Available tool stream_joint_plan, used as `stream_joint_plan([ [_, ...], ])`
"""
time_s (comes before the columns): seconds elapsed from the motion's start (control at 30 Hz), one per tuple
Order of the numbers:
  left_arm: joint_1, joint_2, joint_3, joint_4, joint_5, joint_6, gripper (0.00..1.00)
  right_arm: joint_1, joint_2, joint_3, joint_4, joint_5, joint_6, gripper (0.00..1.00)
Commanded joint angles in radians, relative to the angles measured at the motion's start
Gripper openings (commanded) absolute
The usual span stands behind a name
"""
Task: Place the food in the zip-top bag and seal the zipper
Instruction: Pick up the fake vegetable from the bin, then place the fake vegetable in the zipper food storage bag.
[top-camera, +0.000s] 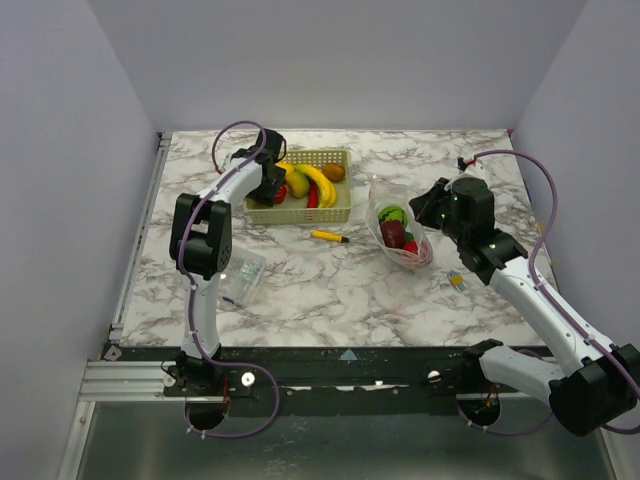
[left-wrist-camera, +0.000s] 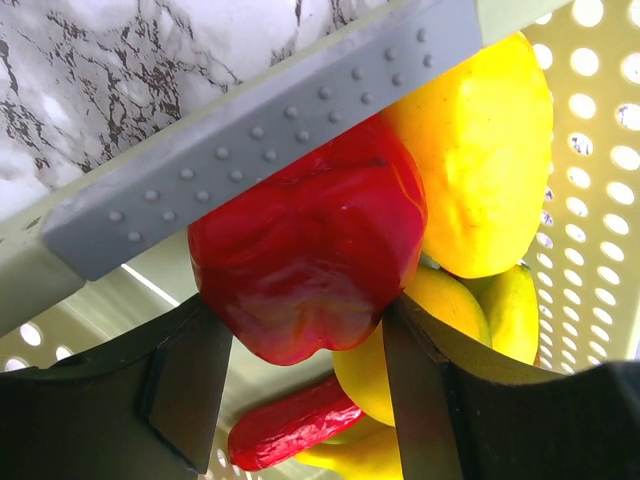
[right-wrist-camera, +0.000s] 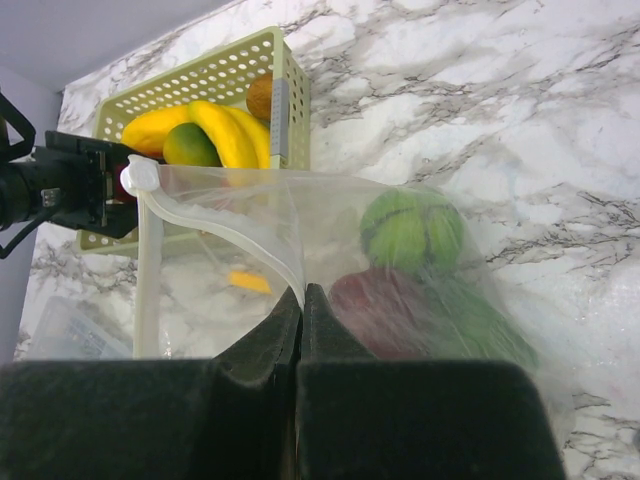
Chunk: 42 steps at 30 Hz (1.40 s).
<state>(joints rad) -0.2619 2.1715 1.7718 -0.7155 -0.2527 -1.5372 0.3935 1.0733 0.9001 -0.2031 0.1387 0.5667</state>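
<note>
I would lift the red pepper out of the basket if I raised my left gripper now, because its fingers close on the red pepper (left-wrist-camera: 310, 250) at its lobed end (left-wrist-camera: 303, 314).
The yellow-green basket (top-camera: 340, 208) holds the food still outside the bag: a banana (top-camera: 318, 182), other yellow fruit (left-wrist-camera: 480, 150), a red chili (left-wrist-camera: 290, 430), a red pepper (left-wrist-camera: 310, 250) and a brown kiwi. My left gripper (left-wrist-camera: 297, 315) reaches into the basket's left end, and its fingers press both sides of the red pepper. The clear zip-top bag (top-camera: 400, 238) lies to the right of the basket. Inside it are a green piece (right-wrist-camera: 412, 230) and a dark-red piece (right-wrist-camera: 385, 310). My right gripper (right-wrist-camera: 302, 292) is shut on the bag's mouth edge by the zipper (right-wrist-camera: 220, 222), holding the mouth open toward the basket.
A thin yellow-and-black stick (top-camera: 329, 237) lies on the marble between basket and bag. A flat clear packet (top-camera: 243, 272) sits near the left arm's elbow. A small item (top-camera: 456, 282) lies by the right arm. Grey walls close in the table on three sides.
</note>
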Motion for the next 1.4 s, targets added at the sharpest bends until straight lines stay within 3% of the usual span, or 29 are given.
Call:
stream_joint_plan([
  [0.0,-0.008,-0.091,-0.009,0.017,-0.006,0.059,0.23,0.007,-0.005,0.006,0.009,0.014,0.001,0.01],
  [0.13,-0.019,-0.146,-0.031,0.038,0.040,0.091,0.18,0.007,-0.004,0.003,0.019,0.002,0.004,0.01],
  [0.47,-0.056,-0.371,-0.276,0.262,0.242,0.182,0.00,0.005,-0.014,-0.011,0.033,-0.007,0.015,0.01],
  [0.6,-0.081,-0.479,-0.373,0.362,0.296,0.257,0.00,0.005,-0.020,-0.013,0.031,-0.012,0.018,0.01],
  [0.7,-0.112,-0.572,-0.471,0.515,0.372,0.308,0.00,0.005,-0.031,-0.017,0.033,-0.013,0.020,0.01],
  [0.97,-0.231,-0.739,-0.691,1.019,0.756,0.501,0.00,0.007,-0.046,-0.029,0.029,-0.028,0.034,0.01],
  [1.07,-0.279,-0.717,-0.638,1.028,0.939,0.553,0.00,0.007,-0.056,-0.042,0.029,-0.019,0.047,0.01],
  [1.17,-0.337,-0.718,-0.614,1.026,1.007,0.587,0.00,0.006,-0.061,-0.050,0.036,-0.023,0.056,0.01],
  [1.27,-0.392,-0.741,-0.612,0.966,0.987,0.639,0.00,0.006,-0.069,-0.039,0.025,-0.019,0.058,0.01],
  [1.37,-0.441,-0.755,-0.606,0.827,0.873,0.705,0.05,0.006,-0.080,-0.031,0.014,-0.011,0.061,0.01],
])
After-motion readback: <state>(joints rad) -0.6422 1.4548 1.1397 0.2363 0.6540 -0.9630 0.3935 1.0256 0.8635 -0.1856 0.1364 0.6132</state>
